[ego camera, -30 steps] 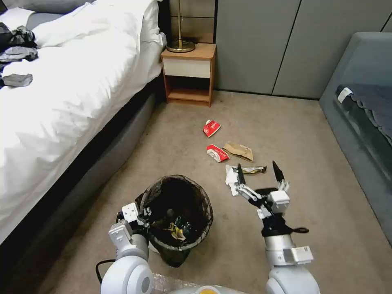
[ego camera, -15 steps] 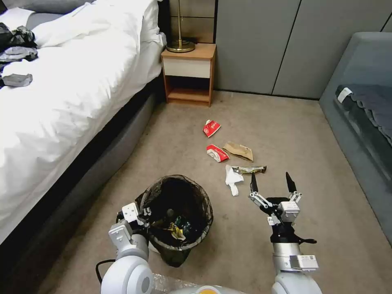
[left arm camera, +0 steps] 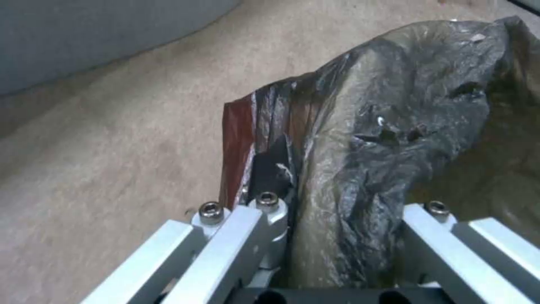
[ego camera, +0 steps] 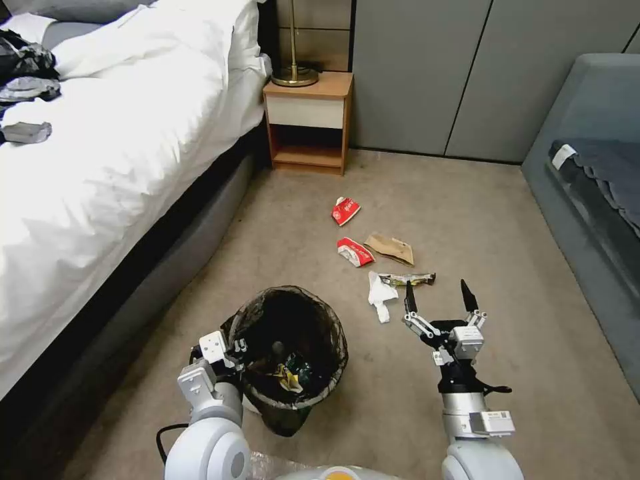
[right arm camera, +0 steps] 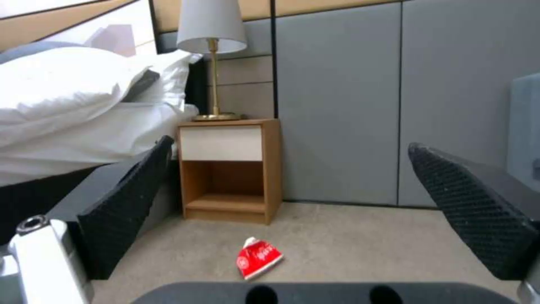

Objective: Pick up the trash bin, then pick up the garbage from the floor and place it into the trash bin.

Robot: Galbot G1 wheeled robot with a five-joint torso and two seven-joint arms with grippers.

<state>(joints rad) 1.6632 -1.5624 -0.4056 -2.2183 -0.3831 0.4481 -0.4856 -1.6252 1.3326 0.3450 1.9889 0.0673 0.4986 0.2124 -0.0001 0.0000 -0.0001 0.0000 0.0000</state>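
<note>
The white paper scrap goes in the trash bin; my right gripper should grab its crumpled middle (ego camera: pixel 381 293) next.
The trash bin (ego camera: pixel 331 373), white with a dark crinkled bag over its rim, hangs low in front of me with litter inside. My left gripper (ego camera: pixel 233 351) is shut on its near-left rim; in the left wrist view the bag (left arm camera: pixel 394 126) runs between the fingers. My right gripper (ego camera: pixel 437 293) hovers open and empty above the carpet, right of the bin. Just ahead of it lies the garbage: a white paper scrap (ego camera: pixel 380 293), a dark-yellow wrapper (ego camera: pixel 408 278), a brown paper bag (ego camera: pixel 390 247) and two red-and-white packets (ego camera: pixel 354 252) (ego camera: pixel 345 210). The far packet (right arm camera: pixel 257 262) lies well ahead of the open fingers (right arm camera: pixel 124 202).
A bed (ego camera: pixel 100 167) with white bedding runs along the left. A wooden nightstand (ego camera: pixel 308 123) with a lamp stands at the back wall. A grey sofa (ego camera: pixel 587 173) borders the right. Bare carpet lies between the bin and the sofa.
My right gripper drew back toward me and to the right, away from the white scrap, then eased slightly forward, staying open. The bin and left gripper have not moved.
</note>
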